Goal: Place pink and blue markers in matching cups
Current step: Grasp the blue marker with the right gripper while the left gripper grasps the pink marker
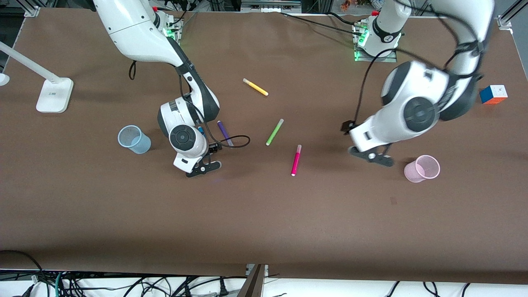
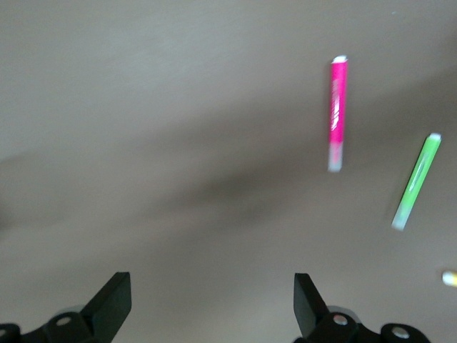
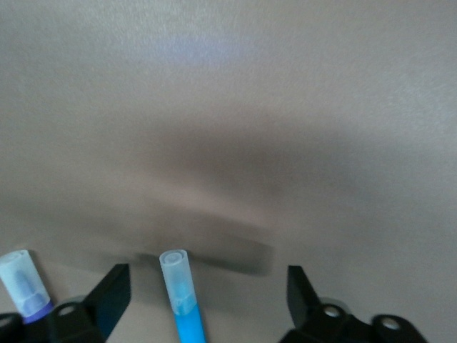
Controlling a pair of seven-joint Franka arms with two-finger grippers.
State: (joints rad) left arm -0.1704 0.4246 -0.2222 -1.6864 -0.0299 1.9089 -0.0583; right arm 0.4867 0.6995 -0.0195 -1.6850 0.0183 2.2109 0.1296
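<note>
My right gripper's fingers are beside the clear end of the sky-blue marker (image 3: 182, 296), so closing now would catch it and it is time to close.
The sky-blue marker (image 3: 182, 296) lies on the table between the spread fingers of my open right gripper (image 3: 207, 293). In the front view the right hand (image 1: 202, 167) covers most of it and only a blue tip (image 1: 201, 131) shows. The pink marker (image 1: 295, 160) lies on the table mid-way between the arms and also shows in the left wrist view (image 2: 337, 114). My left gripper (image 1: 371, 156) is open and empty (image 2: 212, 304), over bare table beside the pale pink cup (image 1: 422, 168). The pale blue cup (image 1: 134, 139) stands upright toward the right arm's end.
A dark purple pen (image 1: 225, 133) lies right beside the blue marker (image 3: 21, 282). A lime-green pen (image 1: 274, 132) and a yellow pen (image 1: 255, 87) lie farther from the front camera. A colour cube (image 1: 493, 94) and a white lamp base (image 1: 54, 95) sit at the table's ends.
</note>
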